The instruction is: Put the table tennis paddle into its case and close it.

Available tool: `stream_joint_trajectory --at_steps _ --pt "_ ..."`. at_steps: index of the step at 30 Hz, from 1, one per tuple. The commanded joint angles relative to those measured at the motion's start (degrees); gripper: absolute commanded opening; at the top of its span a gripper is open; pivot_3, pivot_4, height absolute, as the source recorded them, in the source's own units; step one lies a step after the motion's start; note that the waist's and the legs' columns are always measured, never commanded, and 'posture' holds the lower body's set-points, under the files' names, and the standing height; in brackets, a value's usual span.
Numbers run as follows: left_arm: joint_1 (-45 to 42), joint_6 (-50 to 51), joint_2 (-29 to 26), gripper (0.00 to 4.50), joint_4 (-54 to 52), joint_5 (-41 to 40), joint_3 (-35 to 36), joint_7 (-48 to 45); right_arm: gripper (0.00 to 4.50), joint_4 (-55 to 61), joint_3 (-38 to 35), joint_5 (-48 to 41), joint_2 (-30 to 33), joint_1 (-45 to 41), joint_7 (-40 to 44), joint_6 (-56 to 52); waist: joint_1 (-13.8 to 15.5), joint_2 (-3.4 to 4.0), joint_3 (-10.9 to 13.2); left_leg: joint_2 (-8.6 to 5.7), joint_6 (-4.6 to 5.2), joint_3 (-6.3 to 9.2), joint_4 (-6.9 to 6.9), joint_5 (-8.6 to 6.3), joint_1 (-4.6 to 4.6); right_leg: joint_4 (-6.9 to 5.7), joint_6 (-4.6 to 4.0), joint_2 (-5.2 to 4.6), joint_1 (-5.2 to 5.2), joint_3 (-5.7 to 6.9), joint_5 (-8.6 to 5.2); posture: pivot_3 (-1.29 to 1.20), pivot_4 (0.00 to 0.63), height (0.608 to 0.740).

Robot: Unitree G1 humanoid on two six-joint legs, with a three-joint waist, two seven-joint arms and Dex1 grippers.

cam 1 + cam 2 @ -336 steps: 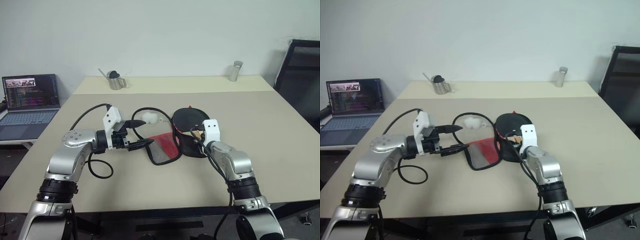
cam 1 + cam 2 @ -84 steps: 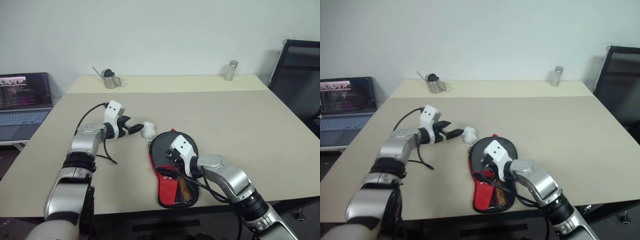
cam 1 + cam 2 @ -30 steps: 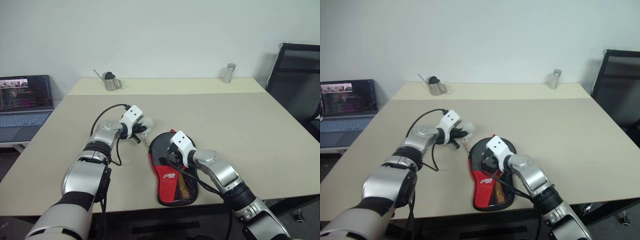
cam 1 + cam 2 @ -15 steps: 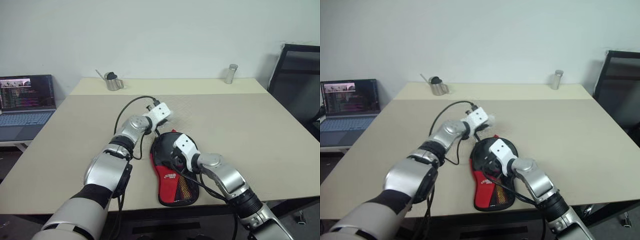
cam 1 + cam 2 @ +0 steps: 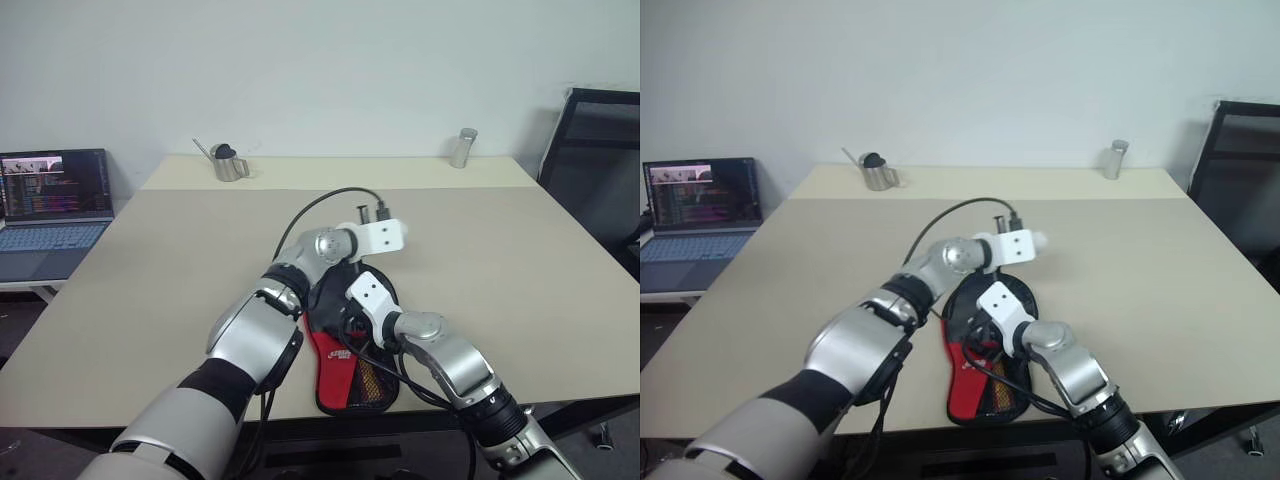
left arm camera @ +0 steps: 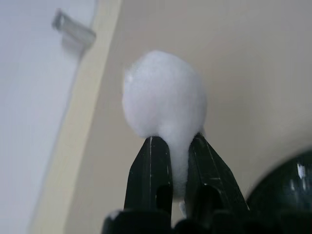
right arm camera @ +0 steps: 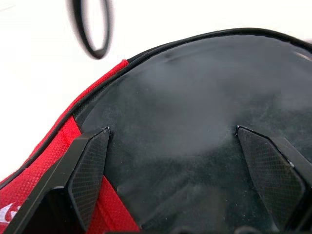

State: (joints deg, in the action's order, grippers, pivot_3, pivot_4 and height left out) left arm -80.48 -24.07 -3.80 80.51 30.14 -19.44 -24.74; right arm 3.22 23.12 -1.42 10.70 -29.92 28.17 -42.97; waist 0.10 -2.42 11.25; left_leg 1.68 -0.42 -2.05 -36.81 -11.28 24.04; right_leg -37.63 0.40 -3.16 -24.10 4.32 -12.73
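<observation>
The white fluffy ball hangs above the tabletop beyond the case's far rim, so it's too early for my left gripper to let go of it. It should move about 7 cm to the right and about 2 cm down first, then open.
The case [image 5: 334, 356] lies flat on the table [image 5: 520, 260], round black end away from me, red logo panel and mesh pocket toward me. The table tennis paddle is hidden. My left gripper [image 6: 171, 141] is shut on a white fluffy ball [image 6: 165, 95], held just beyond the case's far rim and above the tabletop; the ball [image 5: 1038, 240] peeks out past the white wrist block. My right gripper [image 7: 170, 134] is open, its fingers [image 7: 90, 165] spread wide and lying on the case's black face [image 7: 185, 126] beside the red trim.
A black cable [image 5: 318, 203] loops up from my left wrist over the table. At the far edge stand a small metal watering can [image 5: 228, 163] and a metal cylinder [image 5: 461, 147]. A laptop [image 5: 55, 200] sits off to the left, a black chair [image 5: 600, 150] to the right.
My left arm has swung to the right across the case's far end, rolling its wrist and carrying the white ball along. The right gripper has stayed on the case.
</observation>
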Motion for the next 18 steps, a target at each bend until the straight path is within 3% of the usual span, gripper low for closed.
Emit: stream_joint_trajectory --at_steps 1,9,18 --pt "-4.02 -4.12 2.30 0.04 -2.28 0.10 -0.19 0.98 4.50 -4.53 4.28 1.12 -0.13 3.65 0.35 -4.94 -0.07 0.08 -0.04 0.00 0.01 -0.01 0.00 -0.01 -0.01 0.01 0.00 0.00 0.00 0.00 0.00 0.00 0.150 0.740" --pt "-1.53 -10.74 6.89 0.04 -2.92 -2.79 0.94 -10.04 4.50 -5.40 4.15 1.36 -0.87 3.30 0.51 -4.35 -0.11 0.09 -0.05 0.00 0.03 -0.03 0.02 -0.05 0.02 0.09 0.00 0.01 -0.01 0.01 -0.01 0.00 0.150 0.740" --pt "1.17 -9.61 6.50 0.04 -2.68 -2.91 0.56 -15.63 4.50 -6.88 3.95 1.72 -1.76 2.23 0.59 -3.32 -0.27 0.44 -0.29 0.02 0.13 -0.12 0.06 -0.14 0.01 0.25 0.00 0.06 0.00 0.00 -0.01 0.00 0.150 0.740"
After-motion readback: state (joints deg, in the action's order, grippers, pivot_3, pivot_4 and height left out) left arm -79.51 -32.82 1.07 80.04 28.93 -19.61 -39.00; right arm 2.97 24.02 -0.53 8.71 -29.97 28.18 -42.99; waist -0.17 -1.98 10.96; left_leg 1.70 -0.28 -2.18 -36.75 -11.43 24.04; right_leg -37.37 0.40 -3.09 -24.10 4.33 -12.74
